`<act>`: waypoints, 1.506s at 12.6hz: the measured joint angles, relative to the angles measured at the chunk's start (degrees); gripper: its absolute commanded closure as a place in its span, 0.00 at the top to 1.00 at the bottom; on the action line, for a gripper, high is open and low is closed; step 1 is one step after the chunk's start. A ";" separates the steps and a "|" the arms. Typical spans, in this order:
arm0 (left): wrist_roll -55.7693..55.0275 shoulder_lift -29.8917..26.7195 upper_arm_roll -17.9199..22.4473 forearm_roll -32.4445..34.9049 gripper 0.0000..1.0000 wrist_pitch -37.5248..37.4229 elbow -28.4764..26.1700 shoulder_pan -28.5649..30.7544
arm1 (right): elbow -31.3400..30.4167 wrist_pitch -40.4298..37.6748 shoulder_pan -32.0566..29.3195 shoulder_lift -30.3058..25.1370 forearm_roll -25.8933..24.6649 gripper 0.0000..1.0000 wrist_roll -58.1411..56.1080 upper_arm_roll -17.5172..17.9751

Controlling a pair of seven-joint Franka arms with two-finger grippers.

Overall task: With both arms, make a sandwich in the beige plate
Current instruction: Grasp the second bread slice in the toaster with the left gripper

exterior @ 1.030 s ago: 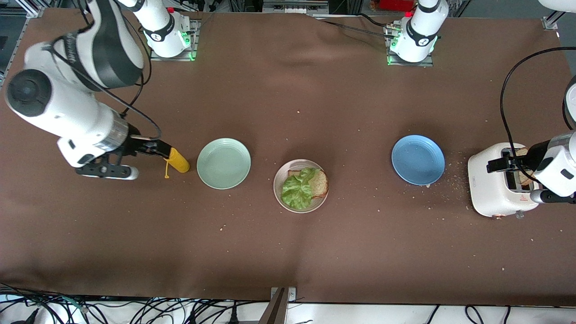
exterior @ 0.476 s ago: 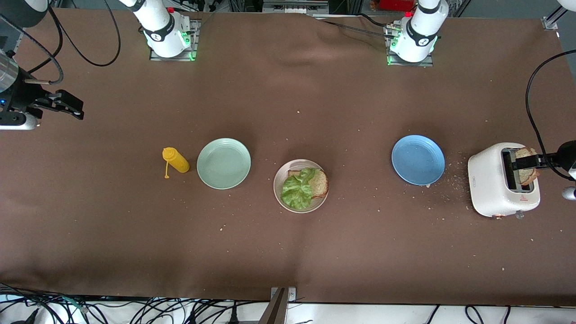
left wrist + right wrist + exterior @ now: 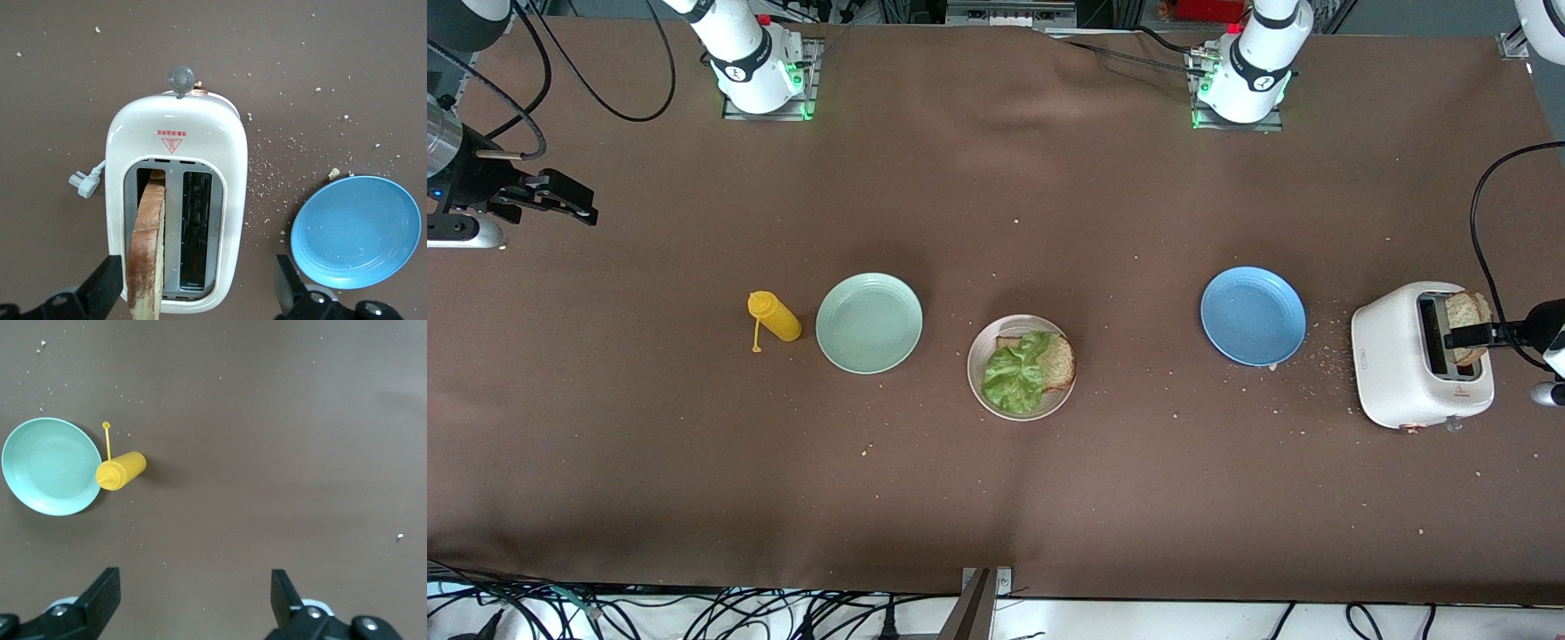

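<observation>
Next, the left gripper grabs the bread slice by its raised crust edge (image 3: pixel 1476 309) (image 3: pixel 145 257), since the toaster's slot closes in around the slice's lower part.
The beige plate (image 3: pixel 1060 395) lies mid-table with one brown bread slice (image 3: pixel 1060 360) on it and a crinkled green lettuce leaf (image 3: pixel 1014 373) on top. A second bread slice (image 3: pixel 1465 313) stands in a slot of the white toaster (image 3: pixel 1392 364) at the left arm's end. My left gripper (image 3: pixel 1463 338) hangs open over the toaster. In the left wrist view, the left gripper (image 3: pixel 197 290) has its fingers apart on either side of the toaster (image 3: pixel 177 127) and not touching the slice (image 3: pixel 148 253). My right gripper (image 3: pixel 574 203) hangs open and empty above bare cloth at the right arm's end, as the right wrist view (image 3: pixel 193 593) also shows.
A mint-green plate (image 3: pixel 869 322) and a yellow squeeze bottle (image 3: pixel 774 316) lie toward the right arm's end. A blue plate (image 3: pixel 1253 316) sits between the beige plate and the toaster. Crumbs are scattered round the toaster and the blue plate.
My right arm has pulled away from the yellow bottle, up and out to the table's end. My left gripper has come down over the toaster and out toward the table's end; the slice stays in its slot.
</observation>
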 measured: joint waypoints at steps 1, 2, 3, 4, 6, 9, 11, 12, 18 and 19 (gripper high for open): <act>0.05 0.01 0.01 0.14 1.00 0.08 -0.47 0.32 | 0.36 -0.10 -0.10 0.03 0.02 1.00 0.04 -0.23; 0.10 0.01 0.01 0.19 1.00 0.39 -0.88 0.67 | 0.57 -0.36 -0.23 0.09 0.07 1.00 0.03 -1.15; 0.16 0.02 0.02 0.24 1.00 0.84 -1.41 1.08 | 0.88 -0.77 -0.59 0.23 0.20 1.00 -0.13 -2.11; 0.23 0.03 0.03 0.54 0.93 1.11 -1.94 1.48 | 1.32 -1.33 -0.89 0.39 0.30 1.00 -0.35 -2.56; 0.39 0.05 0.03 1.67 0.41 1.20 -3.20 2.02 | 2.20 -2.24 -0.82 0.52 0.46 1.00 -0.40 -2.45; 0.52 0.07 0.02 1.69 0.00 1.33 -4.78 2.26 | 3.54 -5.20 -0.47 0.53 0.58 1.00 -0.21 -1.53; 0.57 0.08 0.02 1.69 0.00 1.36 -5.28 2.32 | 4.17 -6.02 -0.39 0.53 0.62 1.00 2.22 -0.98; 0.58 0.05 0.02 1.70 0.00 1.49 -5.29 2.35 | 4.28 -6.06 -0.35 0.54 0.62 1.00 3.45 -0.64; 3.28 -0.42 -0.08 1.98 0.00 0.33 -1.56 3.07 | 4.39 -6.04 -0.23 0.62 0.63 1.00 5.10 0.24; 3.29 -0.62 -0.15 1.98 0.00 -2.74 0.77 2.85 | 4.41 -6.03 -0.34 0.63 0.63 1.00 5.13 0.16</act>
